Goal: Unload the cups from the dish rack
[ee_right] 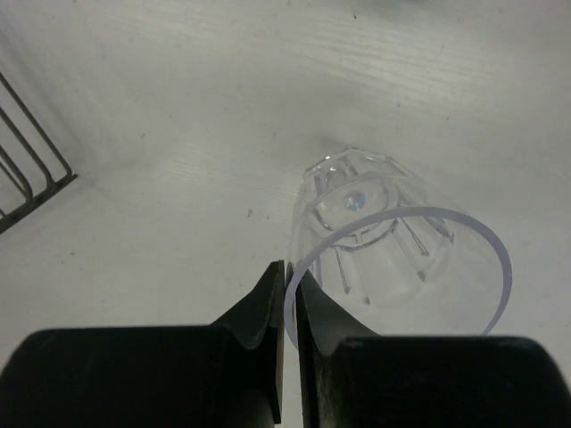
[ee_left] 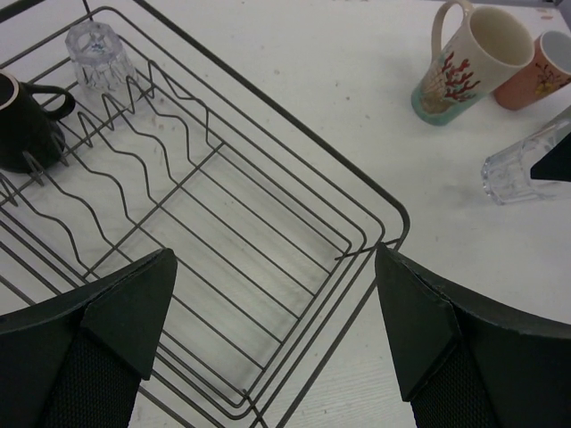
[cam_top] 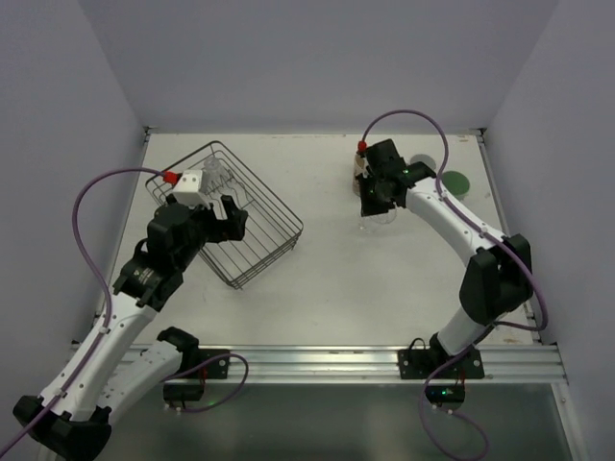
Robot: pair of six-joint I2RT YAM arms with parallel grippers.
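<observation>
My right gripper is still short of the flat table with the second clear glass, so it needs to lower the glass about 5 cm and move it about 3 cm to the left before it lets go.
The black wire dish rack (cam_top: 264, 187) sits at the left of the table. My left gripper (cam_top: 229, 219) hovers open and empty over the rack's near corner (ee_left: 268, 102). In the left wrist view, a black mug (ee_left: 22, 125) and an upturned clear glass (ee_left: 98, 53) are in the rack's far end. My right gripper (cam_top: 375, 197) is shut on the rim of a second clear glass (ee_right: 384, 241), upright at or just above the table. The cream patterned mug (ee_left: 468, 62) and salmon-pink mug (ee_left: 540, 71) stand on the table beside it.
A green cup (cam_top: 454, 181) stands at the back right near the right arm's forearm. The rack's corner (ee_right: 27, 169) shows at the left edge of the right wrist view. White walls close in the table at the back and sides.
</observation>
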